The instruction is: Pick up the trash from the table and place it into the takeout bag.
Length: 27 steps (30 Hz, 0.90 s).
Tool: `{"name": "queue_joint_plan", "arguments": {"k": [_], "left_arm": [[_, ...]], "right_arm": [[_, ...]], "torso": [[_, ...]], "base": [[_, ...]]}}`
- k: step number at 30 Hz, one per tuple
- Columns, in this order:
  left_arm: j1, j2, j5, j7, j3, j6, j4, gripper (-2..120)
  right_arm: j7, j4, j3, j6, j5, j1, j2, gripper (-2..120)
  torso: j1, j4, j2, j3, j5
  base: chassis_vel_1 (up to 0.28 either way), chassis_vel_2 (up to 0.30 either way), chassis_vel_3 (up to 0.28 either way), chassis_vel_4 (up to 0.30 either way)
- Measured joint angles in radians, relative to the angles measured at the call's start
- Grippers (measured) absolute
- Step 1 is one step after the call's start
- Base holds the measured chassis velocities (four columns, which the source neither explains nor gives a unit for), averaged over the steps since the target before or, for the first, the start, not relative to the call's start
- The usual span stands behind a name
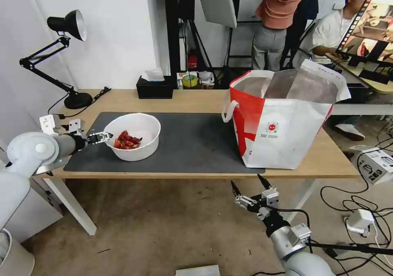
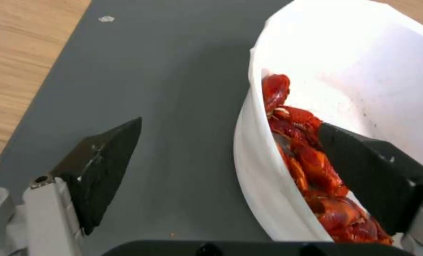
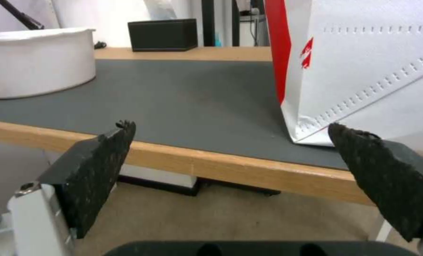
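Note:
My left gripper is open, but its fingers are not as wide apart as the bowl's round body point(image 1: 132, 138). It should next grab the bowl by its thin rim beside the scraps to pick it up.
A white round bowl point(image 1: 133, 136) with red shell scraps point(image 1: 127, 140) sits on the left part of the dark grey mat point(image 1: 192, 141) on the table point(image 1: 196, 100). My left gripper point(image 1: 102, 137) is open and straddles the bowl's point(image 2: 268, 185) left rim. One finger point(image 2: 102, 160) is outside over the mat and the other finger point(image 2: 368, 167) is inside among the scraps point(image 2: 311, 160). The red-and-white takeout bag point(image 1: 286, 120) stands open on the table's right side. My right gripper point(image 1: 246, 180) hangs open below the table's front edge, near the bag's point(image 3: 363, 64) corner.
A black tissue box point(image 1: 154, 88) stands at the table's back edge and a black desk lamp point(image 1: 67, 55) at the back left. A white power strip point(image 1: 53, 122) lies on the floor at right. Cables and a box point(image 1: 374, 165) lie on the floor at right.

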Motion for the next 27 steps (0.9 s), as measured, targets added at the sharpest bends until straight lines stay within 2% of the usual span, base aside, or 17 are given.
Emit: {"name": "queue_joint_plan", "arguments": {"k": [23, 25, 27], "left_arm": [[-0.005, -0.029, -0.009, -0.024, 0.021, -0.004, 0.024, 100], [-0.006, -0.03, -0.009, -0.025, 0.026, -0.004, 0.024, 97], [-0.01, -0.03, -0.007, -0.026, 0.034, -0.005, 0.025, 87]], "right_arm": [[0.0, 0.0, 0.0, 0.0, 0.0, 0.0, 0.0, 100], [0.0, 0.0, 0.0, 0.0, 0.0, 0.0, 0.0, 100], [0.0, 0.0, 0.0, 0.0, 0.0, 0.0, 0.0, 100]], "torso": [[0.0, -0.0001, 0.0, 0.0, -0.0001], [0.0, -0.0001, 0.0, 0.0, 0.0], [0.0, -0.0001, 0.0, 0.0, -0.0001]], "base": [[0.0, 0.0, 0.0, 0.0], [0.0, 0.0, 0.0, 0.0], [0.0, 0.0, 0.0, 0.0]]}}
